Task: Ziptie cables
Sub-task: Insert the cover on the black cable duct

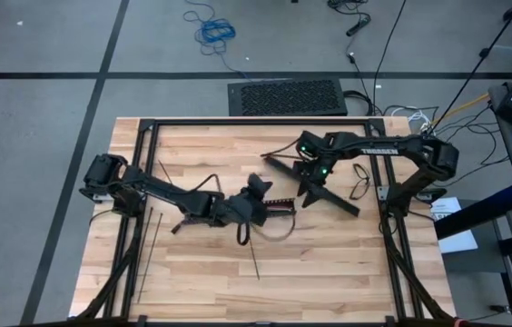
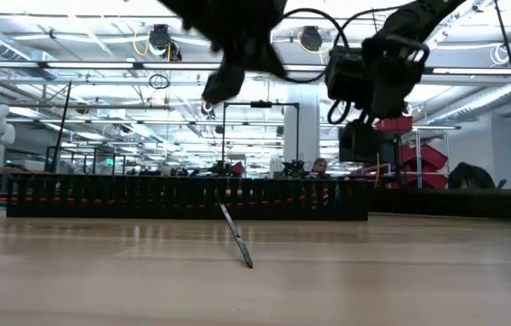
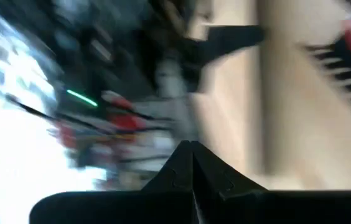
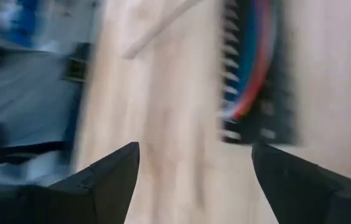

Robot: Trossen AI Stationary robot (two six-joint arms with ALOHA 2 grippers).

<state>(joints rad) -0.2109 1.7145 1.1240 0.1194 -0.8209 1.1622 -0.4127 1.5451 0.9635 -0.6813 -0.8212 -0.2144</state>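
Observation:
My right gripper grabs the long black strip (image 1: 351, 210) near its middle next, to bring the strip over the slotted channel that holds the cables.
The cables (image 4: 257, 68), blue and red wires, lie inside a long black slotted channel (image 1: 333, 195) that rests crosswise on the wooden table near its middle. My right gripper (image 4: 194, 168) hangs open above the bare wood beside the channel, by its right end. My left gripper (image 3: 191, 149) is shut and raised over the table's middle (image 1: 258, 191), with nothing visible between its fingertips. Thin black zipties lie flat on the table: one straight at the left (image 1: 152, 238), one near the front (image 1: 252, 259), and one looped by the right arm (image 1: 361, 182).
A black metal frame (image 1: 238, 123) runs around the tabletop. A black perforated mat (image 1: 288, 97) lies on the floor past the far edge, with loose cords and a blue coil (image 1: 212, 32) beyond. Bare wood stretches along the table's near side.

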